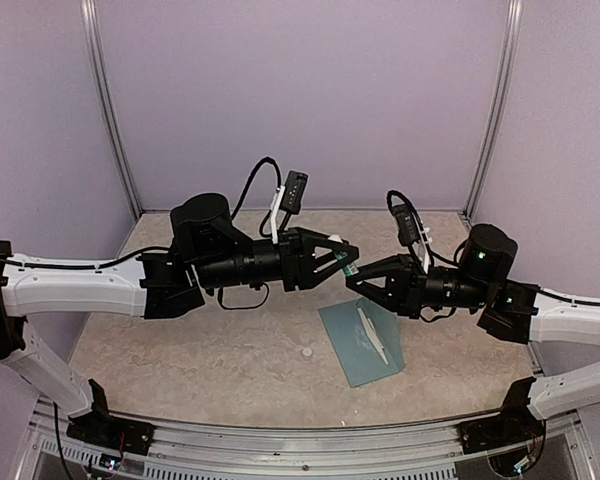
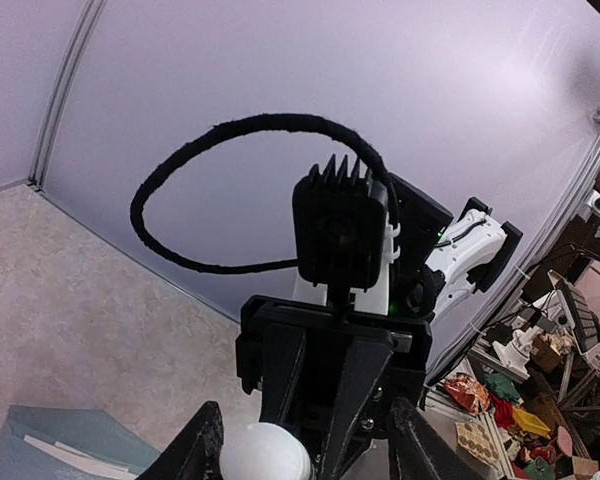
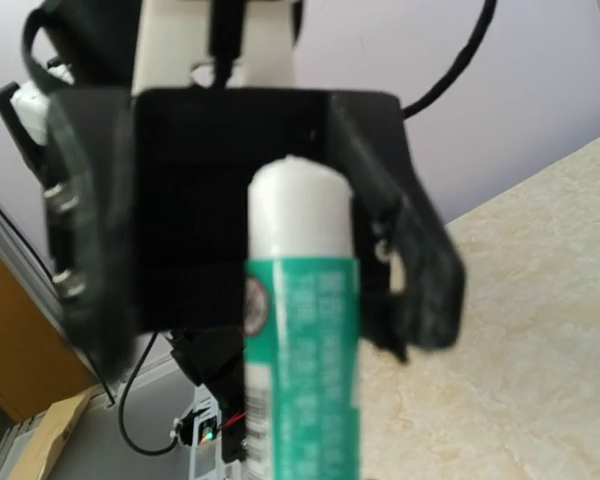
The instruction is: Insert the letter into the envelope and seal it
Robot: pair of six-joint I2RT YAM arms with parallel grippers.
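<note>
My left gripper should next grab the glue stick's free portion [image 1: 349, 267] near its white end [image 1: 336, 239], and then my right gripper should release it. This is for sealing the envelope.
The teal envelope [image 1: 352, 352] lies flat on the table in front of the right arm, with a thin white sliver [image 1: 372, 335] on it that may be the letter's edge. The left wrist view catches its corner [image 2: 40, 440]. Above the table both grippers meet tip to tip around a white-and-green glue stick [image 1: 351, 264]. My right gripper [image 1: 354, 277] is shut on the stick's lower end, and the stick [image 3: 302, 330] fills the right wrist view. My left gripper [image 2: 310, 455] [image 1: 346, 250] stands open, the stick's white end [image 2: 267, 452] beside its left finger.
A small white cap [image 1: 307, 352] lies on the table left of the envelope. Purple walls close the table on three sides. A black cable [image 2: 220, 150] loops over the right wrist camera.
</note>
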